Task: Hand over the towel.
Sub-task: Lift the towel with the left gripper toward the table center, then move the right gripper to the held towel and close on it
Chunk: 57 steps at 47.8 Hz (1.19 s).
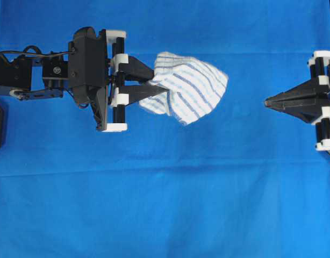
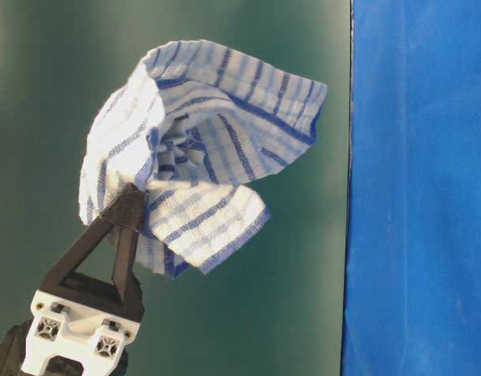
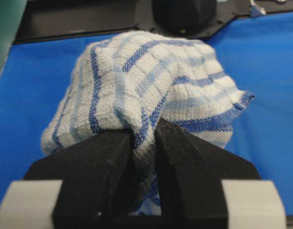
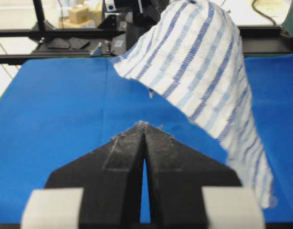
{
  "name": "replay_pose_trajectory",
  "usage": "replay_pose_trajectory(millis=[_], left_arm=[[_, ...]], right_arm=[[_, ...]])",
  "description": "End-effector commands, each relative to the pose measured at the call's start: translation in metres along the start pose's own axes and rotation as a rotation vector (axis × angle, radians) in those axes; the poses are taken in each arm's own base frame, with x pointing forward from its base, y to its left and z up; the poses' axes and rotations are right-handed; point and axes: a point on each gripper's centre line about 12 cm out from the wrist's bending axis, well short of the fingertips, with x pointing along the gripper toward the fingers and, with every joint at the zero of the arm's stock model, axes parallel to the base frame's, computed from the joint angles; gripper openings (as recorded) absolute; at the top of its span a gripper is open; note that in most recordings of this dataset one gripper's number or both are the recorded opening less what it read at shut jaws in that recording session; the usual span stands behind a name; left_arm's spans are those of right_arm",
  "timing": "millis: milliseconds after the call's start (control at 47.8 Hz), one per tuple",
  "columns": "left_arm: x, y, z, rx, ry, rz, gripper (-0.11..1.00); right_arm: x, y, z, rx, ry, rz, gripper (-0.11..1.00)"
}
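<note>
My right gripper pinches the towel's free hanging edge (image 1: 215, 95) next. My left gripper's black fingers hold the bunched end of the towel.
The towel (image 1: 189, 86), white with blue and grey stripes, hangs bunched in the air above the big blue cloth. My left gripper (image 1: 158, 83) is shut on its left part, the fabric pinched between the black fingers (image 3: 184, 152). In the table-level view the towel (image 2: 201, 149) billows above that gripper's tip (image 2: 131, 205). My right gripper (image 1: 267, 101) is shut with nothing in it, its tips (image 4: 144, 125) pointing at the towel (image 4: 204, 62) across a gap of bare cloth.
The big plain blue cloth (image 1: 165, 193) covers the whole table. A dark frame and boxes (image 4: 79, 14) stand beyond the far table edge. A green wall (image 2: 37, 94) is behind the left arm.
</note>
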Motion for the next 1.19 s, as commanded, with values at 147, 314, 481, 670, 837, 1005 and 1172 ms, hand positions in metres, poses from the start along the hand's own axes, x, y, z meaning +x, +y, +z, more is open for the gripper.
replay_pose_trajectory(millis=[147, 314, 481, 670, 837, 1005, 1172], left_arm=[[-0.004, 0.002, 0.013, -0.005, -0.042, 0.007, 0.08], [-0.004, 0.002, 0.014, -0.006, -0.049, 0.007, 0.09], [-0.004, 0.002, 0.015, -0.008, -0.050, 0.007, 0.09], [-0.004, 0.001, 0.015, -0.012, -0.052, 0.004, 0.08], [-0.004, 0.000, 0.015, -0.012, -0.051, 0.001, 0.08], [-0.004, 0.000, 0.015, -0.012, -0.051, 0.001, 0.08], [-0.003, -0.001, 0.015, -0.013, -0.051, -0.001, 0.09]], right_arm=[[0.002, 0.001, 0.012, 0.006, -0.040, 0.004, 0.00], [0.008, 0.001, 0.009, 0.005, -0.021, 0.002, 0.01], [0.020, -0.003, 0.008, 0.005, -0.002, -0.013, 0.21], [0.040, -0.011, 0.008, -0.009, -0.007, -0.045, 0.70], [0.065, -0.020, 0.007, -0.028, 0.005, -0.072, 0.72], [0.106, -0.023, 0.004, -0.047, 0.040, -0.069, 0.72], [0.152, -0.027, -0.004, -0.052, 0.100, -0.067, 0.72]])
